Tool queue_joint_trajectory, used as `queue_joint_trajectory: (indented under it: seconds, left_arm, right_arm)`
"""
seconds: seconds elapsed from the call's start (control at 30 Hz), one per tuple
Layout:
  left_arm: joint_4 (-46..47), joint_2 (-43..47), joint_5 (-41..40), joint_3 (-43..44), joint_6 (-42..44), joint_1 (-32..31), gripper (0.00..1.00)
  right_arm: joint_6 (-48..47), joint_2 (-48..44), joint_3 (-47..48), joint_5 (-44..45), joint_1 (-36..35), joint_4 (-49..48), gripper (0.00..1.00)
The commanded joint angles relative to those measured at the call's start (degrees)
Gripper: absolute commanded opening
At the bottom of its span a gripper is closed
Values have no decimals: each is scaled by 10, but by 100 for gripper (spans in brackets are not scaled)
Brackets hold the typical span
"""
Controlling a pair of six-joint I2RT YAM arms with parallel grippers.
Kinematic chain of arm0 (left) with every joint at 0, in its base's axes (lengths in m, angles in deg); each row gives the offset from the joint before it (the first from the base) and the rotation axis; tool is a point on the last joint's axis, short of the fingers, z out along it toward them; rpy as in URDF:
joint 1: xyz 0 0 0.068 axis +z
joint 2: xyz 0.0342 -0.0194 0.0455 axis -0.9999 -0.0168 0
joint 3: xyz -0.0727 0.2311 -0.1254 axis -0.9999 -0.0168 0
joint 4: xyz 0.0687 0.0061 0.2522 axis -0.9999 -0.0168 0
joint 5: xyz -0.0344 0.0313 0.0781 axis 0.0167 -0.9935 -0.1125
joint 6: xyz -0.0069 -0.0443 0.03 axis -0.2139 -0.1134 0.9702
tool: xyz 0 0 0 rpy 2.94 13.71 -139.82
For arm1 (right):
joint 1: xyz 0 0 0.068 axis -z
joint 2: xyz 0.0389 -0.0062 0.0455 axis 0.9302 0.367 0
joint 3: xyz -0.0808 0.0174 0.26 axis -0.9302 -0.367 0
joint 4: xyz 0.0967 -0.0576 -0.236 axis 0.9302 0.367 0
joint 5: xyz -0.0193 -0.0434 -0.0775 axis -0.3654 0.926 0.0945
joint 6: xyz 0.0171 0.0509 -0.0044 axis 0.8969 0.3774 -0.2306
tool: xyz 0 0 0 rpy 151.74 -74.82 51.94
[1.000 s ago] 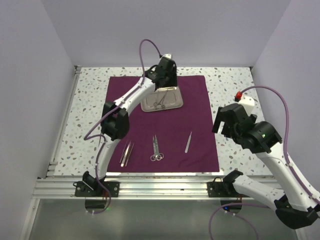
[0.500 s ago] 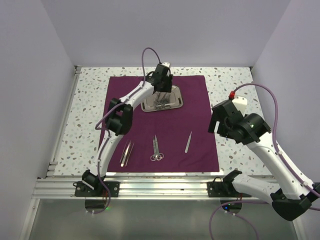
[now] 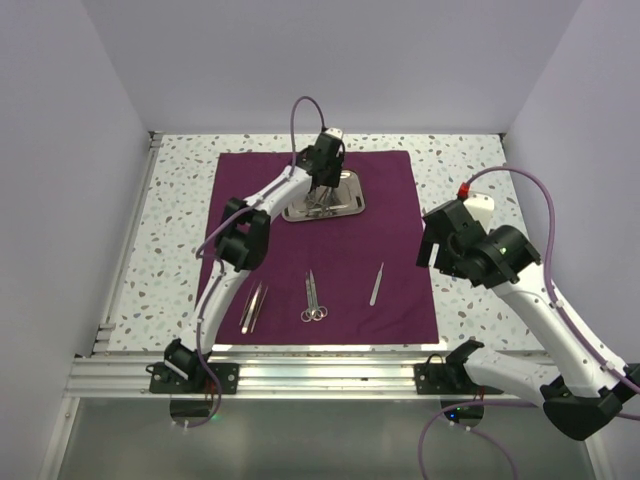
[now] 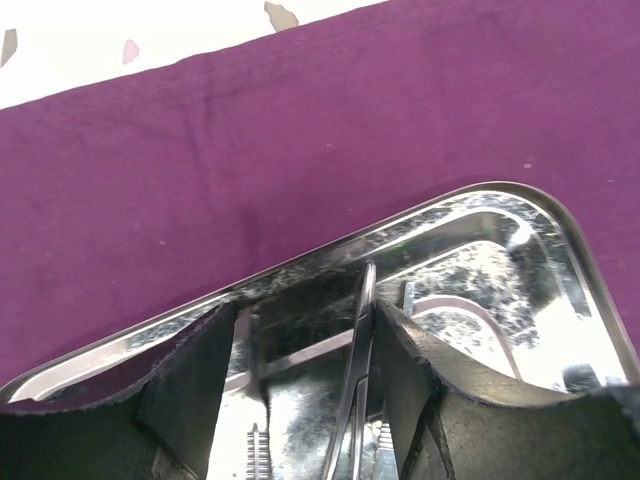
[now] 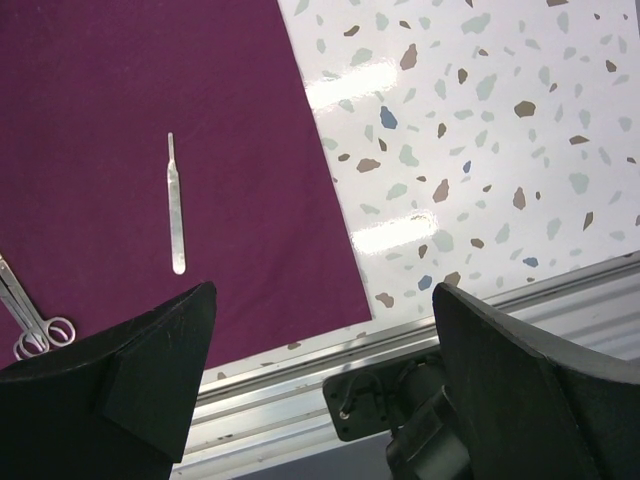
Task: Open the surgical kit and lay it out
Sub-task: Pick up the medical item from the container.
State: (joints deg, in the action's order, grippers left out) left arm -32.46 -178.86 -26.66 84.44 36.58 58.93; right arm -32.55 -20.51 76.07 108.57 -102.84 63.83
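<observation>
Next, my left gripper grabs the slim steel instrument (image 4: 358, 370) across its narrow far end (image 4: 364, 317), and the rest stays free to lay out beside the scissors.
The surgical kit's purple cloth (image 3: 392, 215) lies spread flat on the table. Its steel tray (image 3: 348, 207) sits at the far middle of the cloth. My left gripper (image 3: 320, 190) reaches down into the tray (image 4: 500, 192) with its jaws open. A slim steel instrument (image 4: 358, 370) lies between the fingers, against the right finger (image 4: 410, 385) and clear of the left one. Tweezers (image 3: 252, 306), scissors (image 3: 313, 297) and a flat steel handle (image 3: 377, 283) lie in a row on the near half of the cloth. My right gripper (image 3: 440, 245) hangs wide open above the cloth's right edge, holding nothing.
The speckled white tabletop (image 5: 480, 130) borders the cloth (image 5: 150, 80) on all sides. An aluminium rail (image 3: 320, 360) runs along the near edge. In the right wrist view the flat handle (image 5: 176, 205) and scissor rings (image 5: 38, 332) lie left of the gripper (image 5: 330, 380).
My left gripper has come down from above the tray's far edge into the tray. The right arm shifted a little left and then held still.
</observation>
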Motion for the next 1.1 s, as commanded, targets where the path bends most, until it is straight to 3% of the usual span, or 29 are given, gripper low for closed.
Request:
queue_joint_trajectory:
  seconds: [0.0, 0.13, 0.37, 0.63, 0.83, 1.07]
  left_arm:
    - [-49, -30, -45, 9, 28, 4, 62]
    - [-81, -22, -74, -1, 25, 8, 53]
    - [-100, -9, -37, -24, 16, 15, 24]
    - [-118, -23, -9, -32, 5, 18, 0]
    - [-119, -8, 8, -34, 0, 22, 0]
    - [-98, 89, 48, -27, -23, 28, 0]
  right_arm:
    - [3, -9, 14, 7, 1, -1, 93]
    - [-6, -8, 13, 6, 2, -13, 93]
    - [-16, -15, 2, -1, 2, -27, 93]
    - [-21, -17, 1, -3, 1, -30, 93]
    - [-21, -22, 2, -4, 1, -29, 93]
    - [-21, -32, -5, -10, 1, -43, 93]
